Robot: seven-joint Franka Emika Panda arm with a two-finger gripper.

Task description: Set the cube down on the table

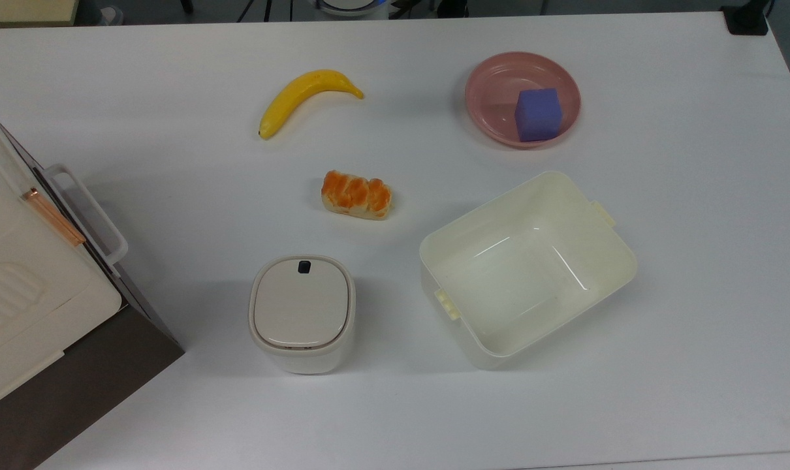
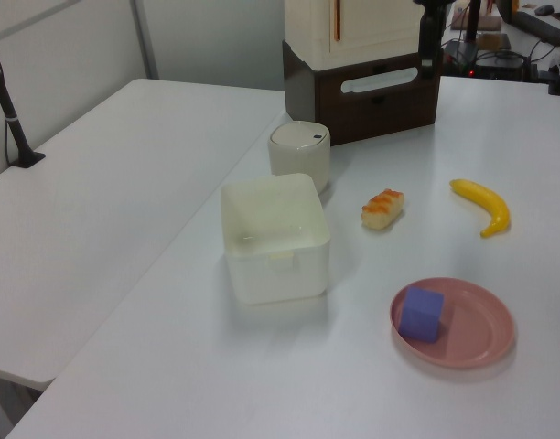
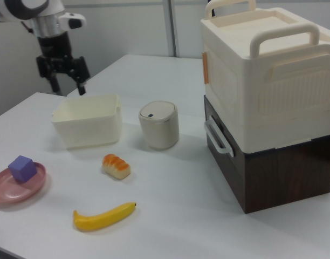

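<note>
The blue-purple cube point(image 2: 421, 314) needs to go from the pink plate point(image 2: 472, 329) onto the table, so my gripper will grab the cube by its sides next.
The blue-purple cube point(image 1: 537, 114) rests inside a pink plate point(image 1: 489, 75) at the far right of the white table point(image 1: 708, 274) in the top view. In the left view the cube point(image 2: 421, 314) and plate point(image 2: 481, 334) lie near the front. In the right view the cube point(image 3: 22, 168) sits on the plate point(image 3: 6, 193) at the left edge. My gripper point(image 3: 68, 86) hangs open and empty high at the right view's upper left, beyond the cream tub point(image 3: 87, 121) and well away from the cube.
A yellow banana point(image 1: 303, 96), a bread roll point(image 1: 356, 194), the cream tub point(image 1: 525, 267) and a lidded white bin point(image 1: 302, 312) stand on the table. A cream box stacked on a dark brown one point(image 3: 273, 108) fills the top view's left edge.
</note>
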